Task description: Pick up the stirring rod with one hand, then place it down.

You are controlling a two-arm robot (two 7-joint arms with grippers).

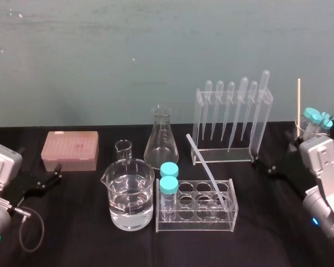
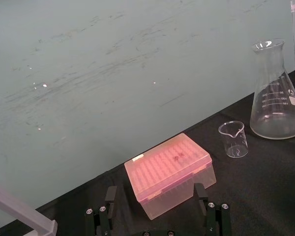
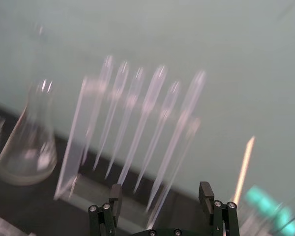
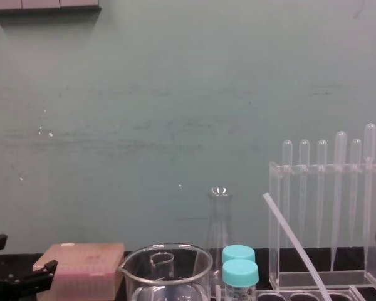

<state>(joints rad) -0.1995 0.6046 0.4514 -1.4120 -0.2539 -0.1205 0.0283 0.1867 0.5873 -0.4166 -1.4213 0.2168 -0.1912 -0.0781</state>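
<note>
The stirring rod's lower end is sunk in the tube rack (image 4: pixel 307 296) beside capped vials, so next my right gripper will hold the rod by its free upper part (image 4: pixel 281 218).
The stirring rod (image 1: pixel 207 170) is a thin, whitish translucent stick. It leans at a slant with its lower end in the clear tube rack (image 1: pixel 196 221) at table centre and its top pointing back and left; in the chest view the stirring rod (image 4: pixel 296 246) rises in front of the pipette stand. My right gripper (image 1: pixel 271 168) hovers open to the right of that stand, well off the rod, with nothing between its fingers (image 3: pixel 115 194). My left gripper (image 1: pixel 54 173) rests open at the table's left, in front of the pink box, fingers (image 2: pixel 111 195) empty.
A beaker of water (image 1: pixel 131 199) stands left of the rack, which holds two teal-capped vials (image 1: pixel 168 185). Behind are a small beaker (image 1: pixel 123 149), a conical flask (image 1: pixel 161 139) and the pipette stand (image 1: pixel 229 121). A pink tip box (image 1: pixel 70 150) sits left; capped tubes (image 1: pixel 317 119) and a wooden stick (image 1: pixel 299 103) far right.
</note>
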